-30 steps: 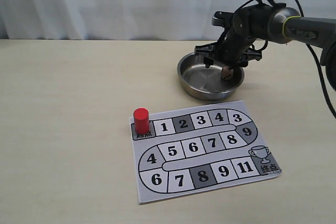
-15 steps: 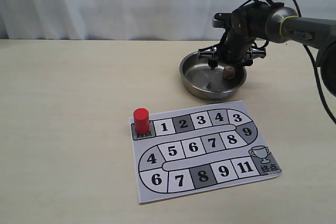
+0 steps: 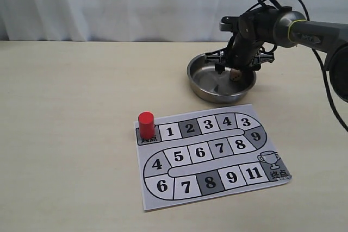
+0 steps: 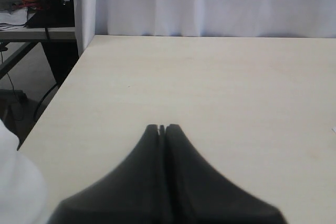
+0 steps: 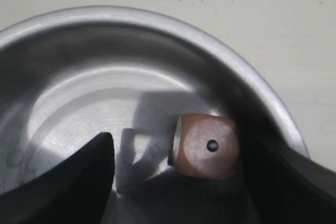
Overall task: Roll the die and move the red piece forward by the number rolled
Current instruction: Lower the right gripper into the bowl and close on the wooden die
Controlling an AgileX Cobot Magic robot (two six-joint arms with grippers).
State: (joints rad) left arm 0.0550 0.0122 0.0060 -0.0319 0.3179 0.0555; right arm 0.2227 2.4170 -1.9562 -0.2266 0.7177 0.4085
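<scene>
My right gripper grabs the die's sides on either side of its one-pip side (image 3: 235,75) (image 5: 207,146) next, to roll the die.
The die (image 3: 235,75) lies inside the steel bowl (image 3: 216,98) at the back right. In the right wrist view the die (image 5: 206,146) shows a one-pip face and rests on the bowl's floor near the wall (image 5: 157,22). My right gripper (image 3: 235,68) hangs open over the bowl. In the right wrist view the right gripper (image 5: 186,148) has its fingers wide on either side of the die, which sits closer to one finger (image 5: 302,182). The red piece (image 3: 145,125) stands upright on the start square of the paper board (image 3: 212,153). My left gripper (image 4: 161,128) is shut and holds nothing.
The printed board with numbered squares and a trophy square (image 3: 270,161) lies in front of the bowl. A white curtain hangs behind the table. In the left wrist view the table's edge (image 4: 58,95) drops off to a floor with shelving.
My right gripper has come down a little over the bowl, and the bowl has shifted slightly to the right. The die stays in the bowl. The red piece has not moved.
</scene>
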